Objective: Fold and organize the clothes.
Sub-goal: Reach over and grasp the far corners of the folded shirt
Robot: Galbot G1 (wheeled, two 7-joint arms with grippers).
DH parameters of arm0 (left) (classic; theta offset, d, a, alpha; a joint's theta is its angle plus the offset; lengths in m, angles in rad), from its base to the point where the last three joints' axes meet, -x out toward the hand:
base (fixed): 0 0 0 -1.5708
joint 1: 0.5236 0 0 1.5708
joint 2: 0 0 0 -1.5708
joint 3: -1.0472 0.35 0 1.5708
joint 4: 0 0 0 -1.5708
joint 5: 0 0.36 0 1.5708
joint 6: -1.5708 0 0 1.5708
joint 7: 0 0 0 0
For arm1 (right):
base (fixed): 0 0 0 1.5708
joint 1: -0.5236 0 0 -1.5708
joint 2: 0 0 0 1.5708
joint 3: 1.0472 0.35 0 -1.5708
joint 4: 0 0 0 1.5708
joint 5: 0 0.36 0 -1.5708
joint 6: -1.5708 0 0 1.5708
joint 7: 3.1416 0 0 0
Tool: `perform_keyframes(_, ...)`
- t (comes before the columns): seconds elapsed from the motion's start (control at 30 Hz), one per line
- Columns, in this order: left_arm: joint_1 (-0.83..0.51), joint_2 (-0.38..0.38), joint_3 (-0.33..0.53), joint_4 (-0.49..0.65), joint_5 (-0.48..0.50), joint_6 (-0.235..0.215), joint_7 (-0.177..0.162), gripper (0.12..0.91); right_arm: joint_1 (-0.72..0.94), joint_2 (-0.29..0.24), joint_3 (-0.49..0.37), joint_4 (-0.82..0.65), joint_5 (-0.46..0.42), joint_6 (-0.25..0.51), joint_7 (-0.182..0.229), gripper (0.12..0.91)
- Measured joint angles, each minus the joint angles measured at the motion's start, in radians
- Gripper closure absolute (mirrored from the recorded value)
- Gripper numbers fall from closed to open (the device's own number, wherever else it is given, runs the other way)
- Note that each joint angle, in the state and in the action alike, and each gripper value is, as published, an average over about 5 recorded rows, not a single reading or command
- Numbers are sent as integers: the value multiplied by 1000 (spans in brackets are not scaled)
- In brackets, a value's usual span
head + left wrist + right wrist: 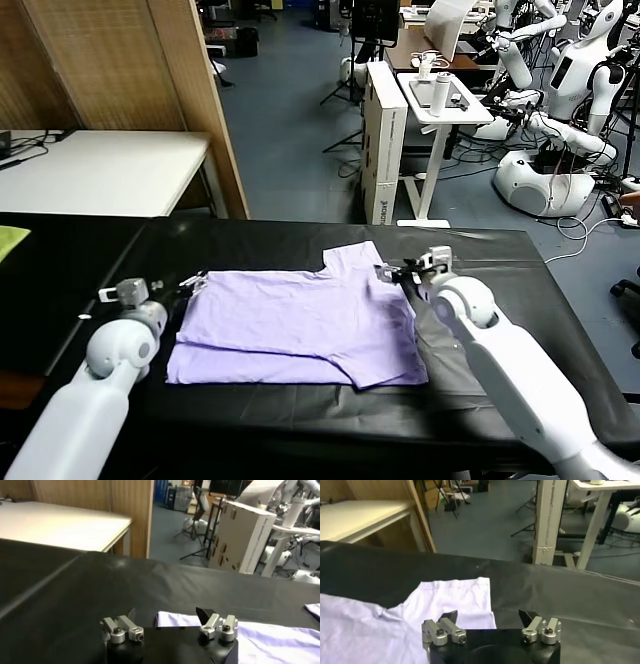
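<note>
The lavender T-shirt needs to be folded, so I will next grab the left corner of its far edge with my left gripper.
The clothes are one pale lavender T-shirt lying flat on the black table, its lower part doubled over. One sleeve points toward the far edge. My left gripper is low at the shirt's far left corner, open; in the left wrist view that gripper has the shirt's edge just ahead between its spread fingers. My right gripper stands open beside the sleeve; in the right wrist view that gripper hovers at the corner of the sleeve, holding nothing.
A yellow-green cloth scrap lies at the table's far left. Behind stand a white table, a wooden partition, a tall cardboard box and a white stand. Other robots are at the back right.
</note>
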Motion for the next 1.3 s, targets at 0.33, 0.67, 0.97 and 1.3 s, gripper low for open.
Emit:
perform_keyframes(0.33,-85,-12,38,75,-45,39,-8,123,49,35,-21,-72,-19,-15,1,118)
perform_keyframes(0.67,-119,-26,48,124,-53,54,-9,133,53,40,-27,-85,-19,-23,-1,165)
perform_keyframes(0.97,-109,-37,48,134,-50,67,-9,246,53,53,-32,-98,-21,-24,-2,214)
perform_keyframes(1.3,-115,-44,46,161,-45,62,1,438,56,57,-35,-107,-23,-23,-4,357)
